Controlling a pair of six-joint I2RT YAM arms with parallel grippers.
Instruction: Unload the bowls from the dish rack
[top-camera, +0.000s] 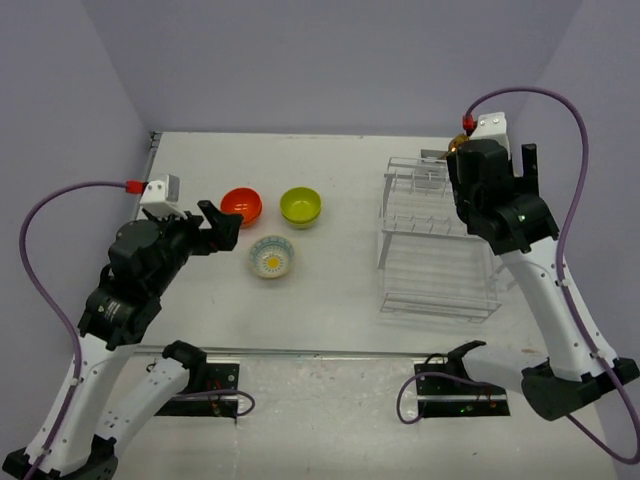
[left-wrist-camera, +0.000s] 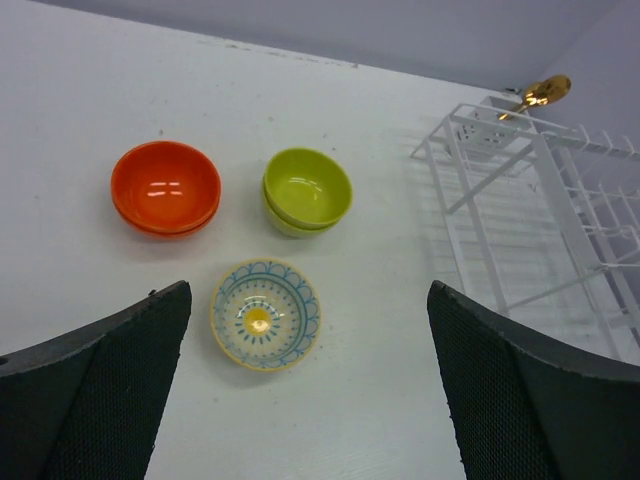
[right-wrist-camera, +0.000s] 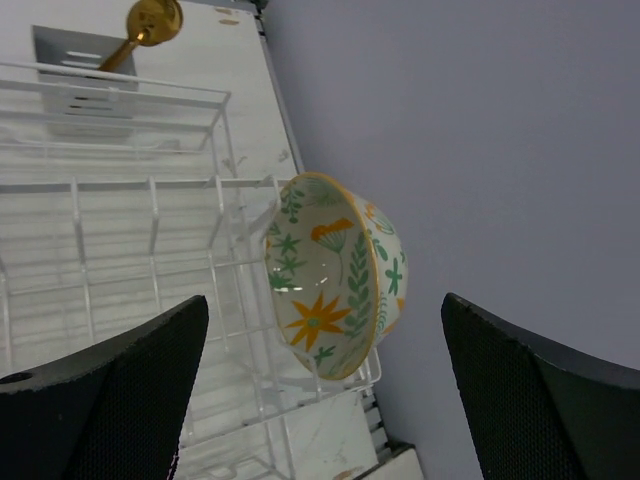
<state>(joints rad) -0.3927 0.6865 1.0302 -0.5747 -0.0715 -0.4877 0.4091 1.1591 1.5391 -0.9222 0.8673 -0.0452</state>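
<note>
The opposite rim of the bowl should stay free so I can hand the bowl over to my left gripper. My right gripper should grab the floral bowl's near rim (right-wrist-camera: 375, 278) next.
The white wire dish rack (top-camera: 435, 250) stands at the right, also in the left wrist view (left-wrist-camera: 545, 215), but at the left in the right wrist view (right-wrist-camera: 120, 190). A cream bowl with a green-and-orange floral pattern (right-wrist-camera: 335, 270) stands on edge in the rack's corner by the wall. My right gripper (right-wrist-camera: 325, 300) is open, above this bowl and apart from it. On the table lie an orange-red bowl (top-camera: 241, 205) (left-wrist-camera: 165, 188), a lime-green bowl (top-camera: 301, 207) (left-wrist-camera: 307, 190) and a cream bowl with a blue pattern (top-camera: 271, 256) (left-wrist-camera: 265, 314). My left gripper (top-camera: 222, 225) (left-wrist-camera: 308, 300) is open and empty above them.
A gold spoon (right-wrist-camera: 150, 20) (left-wrist-camera: 540, 93) stands in the rack's cutlery holder (right-wrist-camera: 85, 60) at the far end. The purple wall (right-wrist-camera: 480, 150) is close behind the floral bowl. In the top view my right arm (top-camera: 495, 200) hides that bowl.
</note>
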